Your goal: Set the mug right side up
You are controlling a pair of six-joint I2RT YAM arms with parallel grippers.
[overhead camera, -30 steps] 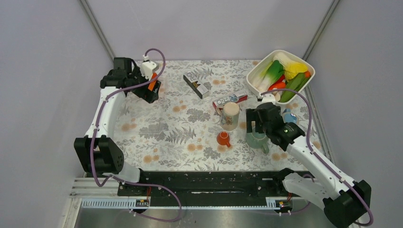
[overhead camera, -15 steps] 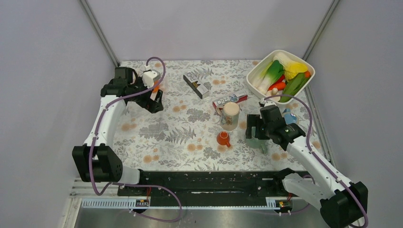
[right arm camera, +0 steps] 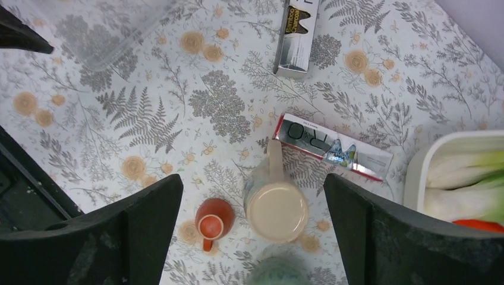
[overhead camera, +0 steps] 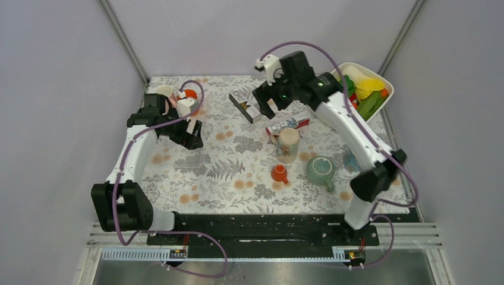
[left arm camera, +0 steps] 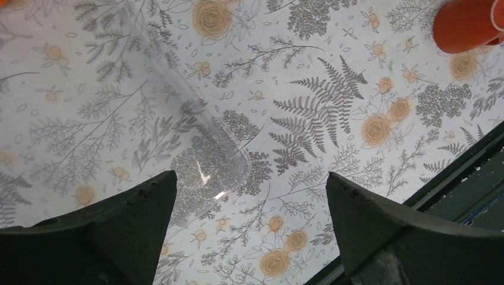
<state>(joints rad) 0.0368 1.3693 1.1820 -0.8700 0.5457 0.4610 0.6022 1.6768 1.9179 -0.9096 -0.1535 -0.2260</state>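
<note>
My right gripper needs to grab the upside-down beige mug's handle (overhead camera: 274, 138) (right arm camera: 275, 160) next, so the mug's body stays free to hand to my left gripper.
A tall beige mug (overhead camera: 287, 144) stands upside down at mid-table, its flat base up. In the right wrist view it (right arm camera: 276, 208) sits below and between my open fingers, with its handle pointing toward the back. A small orange cup (overhead camera: 279, 173) stands base up just in front of it, and also shows in the right wrist view (right arm camera: 214, 221). A teal mug (overhead camera: 321, 171) stands to the right; I cannot tell which way up it is. My right gripper (overhead camera: 267, 105) hangs open and empty, high over the back middle. My left gripper (overhead camera: 193, 136) is open and empty at the left.
A white tub of vegetables (overhead camera: 380, 98) stands at the back right. A dark carton (overhead camera: 246, 105) and a red-and-white toothpaste box (overhead camera: 289, 123) lie behind the mugs. A clear plastic container (left arm camera: 196, 136) lies under my left gripper (left arm camera: 249, 178).
My right arm has lifted away from the teal mug and swung to the back middle, high over the table. My left gripper has moved a little toward the front.
</note>
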